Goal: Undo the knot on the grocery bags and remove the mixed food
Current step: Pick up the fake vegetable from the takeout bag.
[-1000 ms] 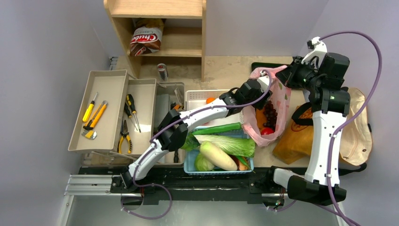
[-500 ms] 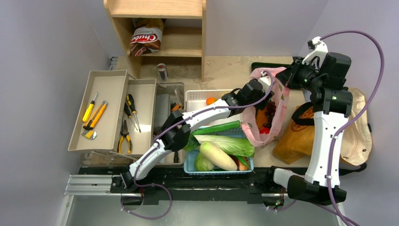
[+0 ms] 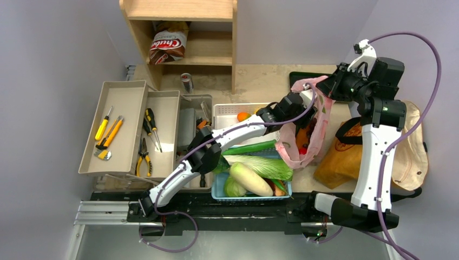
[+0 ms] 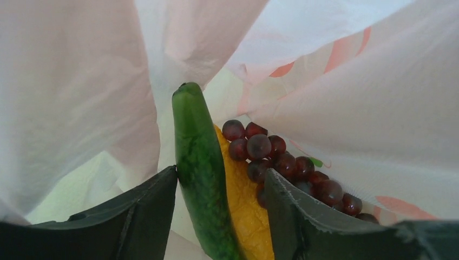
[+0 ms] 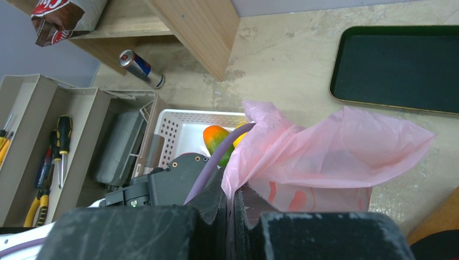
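The cucumber [image 4: 202, 176] stands upright between my left gripper's open fingers and closing would catch it, so it is now time to close.
My right gripper [image 5: 233, 201] is shut on the rim of the pink bag [image 5: 335, 146], holding that edge up [image 3: 325, 89]. My left gripper [image 4: 221, 173] is inside the bag, open. Its fingers flank an upright cucumber [image 4: 197, 179] and a yellow-orange item [image 4: 243, 211]; the left fingertip touches the cucumber. Dark grapes [image 4: 281, 160] lie just past the right finger. No knot shows. The brown paper bag [image 3: 338, 157] lies to the right of the pink bag [image 3: 319, 116]. A blue basket [image 3: 251, 197] holds a cucumber [image 3: 249, 147], napa cabbage [image 3: 265, 165] and daikon [image 3: 249, 179].
A white perforated basket [image 3: 227, 111] with an orange-green fruit [image 5: 216, 138] stands left of the pink bag. Tool trays [image 3: 130, 127], a wooden shelf [image 3: 184, 32] with a Chubs bag [image 3: 168, 46], a can [image 3: 187, 82], a black tray [image 5: 398, 67] and a beige tote [image 3: 414, 146] surround the area.
The left gripper pushed a little deeper into the pink bag. The bag's right side folded inward, hiding more of the grapes and part of a red fruit from above.
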You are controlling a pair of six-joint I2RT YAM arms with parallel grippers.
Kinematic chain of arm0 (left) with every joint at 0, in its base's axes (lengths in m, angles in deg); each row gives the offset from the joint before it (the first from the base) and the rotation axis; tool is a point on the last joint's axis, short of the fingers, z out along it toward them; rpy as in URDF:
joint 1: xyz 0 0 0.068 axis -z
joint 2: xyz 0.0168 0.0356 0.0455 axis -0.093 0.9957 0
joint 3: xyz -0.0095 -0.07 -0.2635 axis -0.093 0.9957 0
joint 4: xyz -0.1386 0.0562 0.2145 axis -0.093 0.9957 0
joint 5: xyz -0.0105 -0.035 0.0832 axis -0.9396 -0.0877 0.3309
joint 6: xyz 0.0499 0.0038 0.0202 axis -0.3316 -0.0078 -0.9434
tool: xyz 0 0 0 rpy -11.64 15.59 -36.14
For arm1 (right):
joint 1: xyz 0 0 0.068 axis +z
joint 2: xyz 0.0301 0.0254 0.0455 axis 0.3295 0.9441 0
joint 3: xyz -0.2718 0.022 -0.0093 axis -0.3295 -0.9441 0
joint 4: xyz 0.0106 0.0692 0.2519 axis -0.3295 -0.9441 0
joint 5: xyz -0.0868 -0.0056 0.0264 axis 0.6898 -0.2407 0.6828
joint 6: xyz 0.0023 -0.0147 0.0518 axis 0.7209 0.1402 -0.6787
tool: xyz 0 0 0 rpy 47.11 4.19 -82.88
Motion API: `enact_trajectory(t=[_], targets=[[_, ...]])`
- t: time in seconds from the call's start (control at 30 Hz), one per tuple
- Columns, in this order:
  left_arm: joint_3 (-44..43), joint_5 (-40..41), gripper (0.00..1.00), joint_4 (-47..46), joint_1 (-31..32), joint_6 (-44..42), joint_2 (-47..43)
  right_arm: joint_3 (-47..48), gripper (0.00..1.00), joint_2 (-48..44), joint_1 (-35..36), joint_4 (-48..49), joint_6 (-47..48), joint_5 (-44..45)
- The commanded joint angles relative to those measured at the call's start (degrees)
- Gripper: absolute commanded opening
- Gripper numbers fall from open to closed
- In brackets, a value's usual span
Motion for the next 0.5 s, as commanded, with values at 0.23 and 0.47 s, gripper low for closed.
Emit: enact_trajectory(t=[0.23, 0.47], targets=[[-1.79, 0.31, 0.35, 5.48, -0.95, 4.53, 4.24, 6.05, 0.0, 0.25, 0.1, 2.61, -1.91, -5.42], [6.48, -2.2, 0.0, -1.95, -0.97, 3.66, -3.04, 4.61, 0.0, 0.27, 0.1, 2.76, -0.57, -1.69]])
